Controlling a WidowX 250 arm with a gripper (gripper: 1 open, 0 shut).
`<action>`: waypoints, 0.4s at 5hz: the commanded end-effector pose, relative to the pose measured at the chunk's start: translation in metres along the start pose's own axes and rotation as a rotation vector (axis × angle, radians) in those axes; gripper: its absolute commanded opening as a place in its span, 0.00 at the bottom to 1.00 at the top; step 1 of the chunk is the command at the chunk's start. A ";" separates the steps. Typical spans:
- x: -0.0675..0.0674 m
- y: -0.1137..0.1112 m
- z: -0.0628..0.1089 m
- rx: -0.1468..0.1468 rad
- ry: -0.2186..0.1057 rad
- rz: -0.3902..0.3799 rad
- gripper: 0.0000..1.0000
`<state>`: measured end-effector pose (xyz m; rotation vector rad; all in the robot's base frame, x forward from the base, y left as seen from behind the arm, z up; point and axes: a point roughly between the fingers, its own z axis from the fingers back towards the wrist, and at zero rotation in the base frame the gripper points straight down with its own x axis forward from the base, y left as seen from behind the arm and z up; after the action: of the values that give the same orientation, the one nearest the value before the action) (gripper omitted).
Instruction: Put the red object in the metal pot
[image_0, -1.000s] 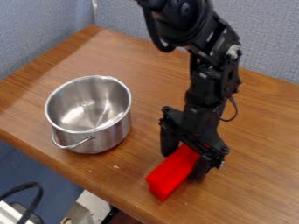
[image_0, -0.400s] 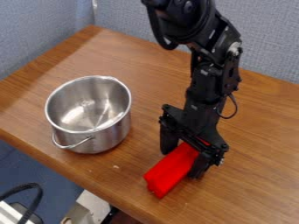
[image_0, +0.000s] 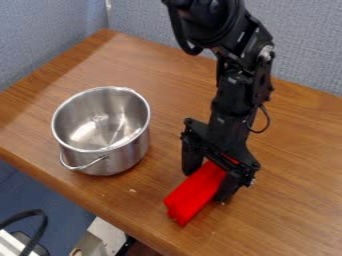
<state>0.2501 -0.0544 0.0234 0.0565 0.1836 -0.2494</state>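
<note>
My gripper's fingers reach down beside the red block's far end (image_0: 214, 171), so closing now would catch the block and it is time to close.
The red object (image_0: 195, 195), a long red block, lies on the wooden table (image_0: 80, 75) near its front edge, right of the metal pot (image_0: 99, 128). My gripper (image_0: 217, 178) points straight down over the block's far end, closed on it, with one finger on each side. The block's far end sits between the fingers; they touch it. The pot stands upright and empty, its wire handle hanging toward the front.
The table's front edge runs just below the block, with floor and dark cables beyond it at the lower left. A blue-grey wall stands behind the table. My black arm (image_0: 221, 40) rises from the gripper toward the top of the view.
</note>
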 end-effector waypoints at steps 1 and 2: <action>0.006 0.007 0.006 -0.003 -0.019 0.021 1.00; 0.007 0.008 0.005 -0.006 -0.015 0.024 0.00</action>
<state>0.2526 -0.0526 0.0237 0.0512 0.1938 -0.2393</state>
